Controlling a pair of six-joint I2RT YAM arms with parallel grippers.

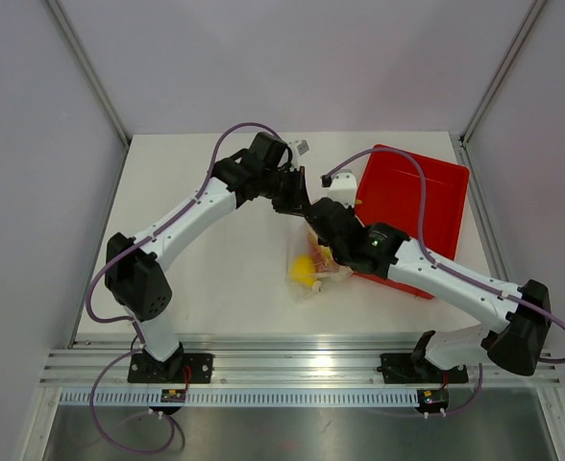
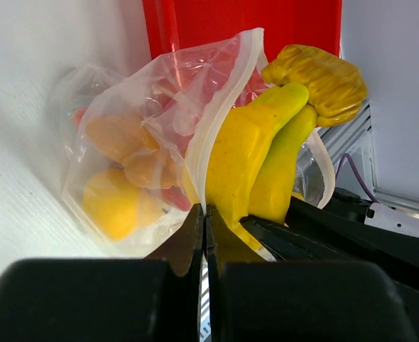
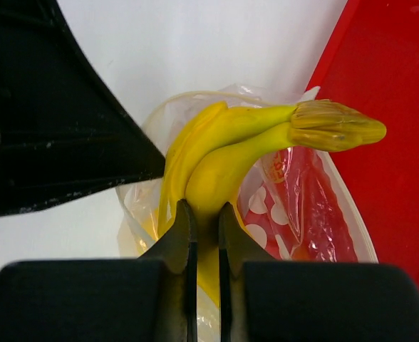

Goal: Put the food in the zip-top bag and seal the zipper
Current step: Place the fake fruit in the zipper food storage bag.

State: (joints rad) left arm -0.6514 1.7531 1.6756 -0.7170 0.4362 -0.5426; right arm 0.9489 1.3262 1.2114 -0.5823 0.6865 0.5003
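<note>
The banana [image 3: 224,160] is only partly in the bag's opening and would drop short if I opened now. My right gripper should move the banana about 6 cm down and about 2 cm to the left, farther into the bag, before letting go.
The zip-top bag [image 1: 311,272] lies in the middle of the table, beside the tray. My left gripper [image 2: 205,217] is shut on the rim of the bag's mouth, on the whitish zipper [image 2: 224,107] strip, and holds the mouth up. Inside the bag [image 2: 88,107] lie orange-yellow knobbly pieces [image 2: 113,135] and a yellow lump [image 2: 113,206]. My right gripper [image 3: 204,214] is shut on the yellow banana [image 3: 224,160]. The lower part of the banana [image 2: 245,149] sits in the bag's mouth and its brown stem end sticks out. The bag's spotted face [image 3: 266,206] shows beside the banana. The two grippers [image 1: 292,200] [image 1: 317,221] meet above the bag.
The red tray [image 1: 427,192] lies at the right, its near-left edge right next to the bag. The left gripper's black body [image 3: 45,114] fills the upper left of the right wrist view, close to the banana. An aluminium rail [image 1: 302,365] runs along the table's near edge.
</note>
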